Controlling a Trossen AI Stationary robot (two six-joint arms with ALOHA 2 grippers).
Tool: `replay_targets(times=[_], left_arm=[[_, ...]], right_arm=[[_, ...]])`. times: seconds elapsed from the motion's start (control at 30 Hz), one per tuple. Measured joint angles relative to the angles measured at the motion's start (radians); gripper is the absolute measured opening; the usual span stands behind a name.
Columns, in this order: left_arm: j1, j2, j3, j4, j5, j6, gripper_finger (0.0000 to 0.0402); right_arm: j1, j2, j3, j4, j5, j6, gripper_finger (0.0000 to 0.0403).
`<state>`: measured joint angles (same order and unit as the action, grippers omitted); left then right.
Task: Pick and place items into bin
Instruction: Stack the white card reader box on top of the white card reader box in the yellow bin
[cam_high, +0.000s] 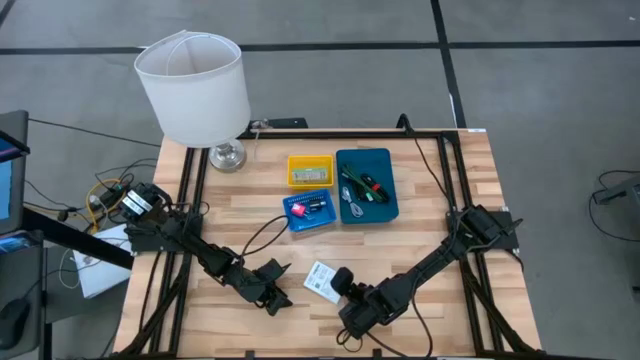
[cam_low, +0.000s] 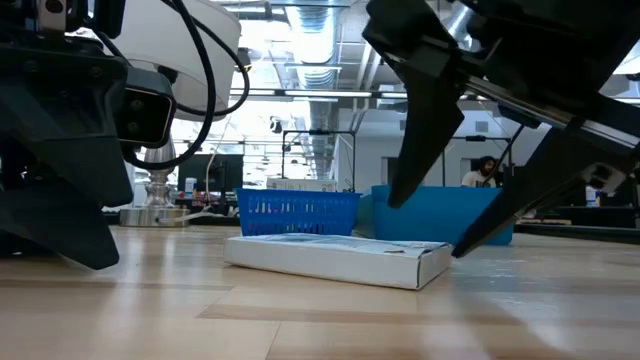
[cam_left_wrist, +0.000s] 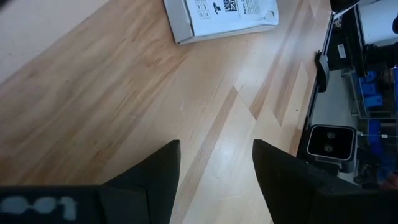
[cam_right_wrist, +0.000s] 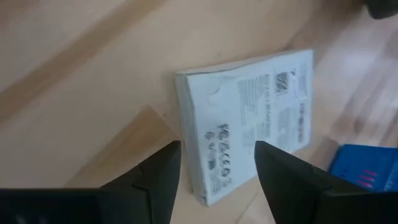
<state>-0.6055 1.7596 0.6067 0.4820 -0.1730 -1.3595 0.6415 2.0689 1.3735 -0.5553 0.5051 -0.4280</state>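
I need to grip the white packet with my right gripper next, by its narrow edge beside the printed logos, to place it in the yellow bin.
A white printed packet lies flat on the wooden table near its front edge; it also shows as the packet in the low view and the packet in the right wrist view. My right gripper is open and hangs low over the packet's right end, its fingers spread to either side without plain contact. My left gripper is open just left of the packet, close above bare wood. The yellow bin, blue bin and teal bin sit farther back and hold small items.
A white lampshade on a metal foot stands at the table's far left corner. Black frame rails and cables run along both sides of the table. Bare wood lies between the packet and the bins.
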Motion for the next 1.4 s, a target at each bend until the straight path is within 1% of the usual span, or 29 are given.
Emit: replay_targets(times=[0.13,0.4,0.5,0.63,0.73,0.8,0.87,0.93,1.03,1.07,1.23,1.4], left_arm=[[0.0,0.0,0.0,0.0,0.001,-0.004,0.019],[0.0,0.0,0.0,0.001,0.004,-0.006,0.019],[0.0,0.0,0.0,0.002,0.005,-0.007,0.019],[-0.003,0.0,0.001,0.002,0.007,-0.007,0.019],[-0.01,0.0,0.004,-0.001,0.006,-0.006,0.019],[-0.014,0.0,0.004,-0.002,0.005,-0.006,0.019],[-0.016,0.0,0.005,-0.005,0.003,-0.006,0.019],[-0.016,0.0,0.005,-0.006,0.003,-0.006,0.019],[-0.016,0.0,0.005,-0.006,-0.004,-0.006,0.019],[-0.016,0.0,0.005,-0.006,-0.007,-0.006,0.019],[-0.016,0.0,0.005,-0.005,-0.008,-0.006,0.019],[-0.016,0.0,0.005,-0.005,-0.009,-0.006,0.019]], right_arm=[[-0.009,0.0,0.0,0.0,-0.058,-0.001,0.0192],[-0.052,0.0,-0.004,0.008,-0.075,-0.05,0.0182],[-0.075,0.021,-0.001,0.019,-0.125,-0.053,0.0179],[-0.08,0.06,0.005,0.01,-0.197,-0.099,0.0174],[-0.071,0.079,0.006,0.009,-0.184,-0.095,0.0167],[-0.072,0.084,0.007,0.021,-0.192,-0.044,0.0155],[-0.072,0.085,0.007,0.023,-0.205,0.016,0.0132],[-0.076,0.086,0.006,0.031,-0.218,0.083,0.0097],[-0.083,0.096,0.007,0.074,-0.229,0.174,0.003],[-0.084,0.096,0.007,0.078,-0.229,0.2,0.0018],[-0.081,0.101,0.007,0.119,-0.228,0.299,0.0006],[-0.077,0.107,0.046,0.075,-0.186,0.377,0.0002]])
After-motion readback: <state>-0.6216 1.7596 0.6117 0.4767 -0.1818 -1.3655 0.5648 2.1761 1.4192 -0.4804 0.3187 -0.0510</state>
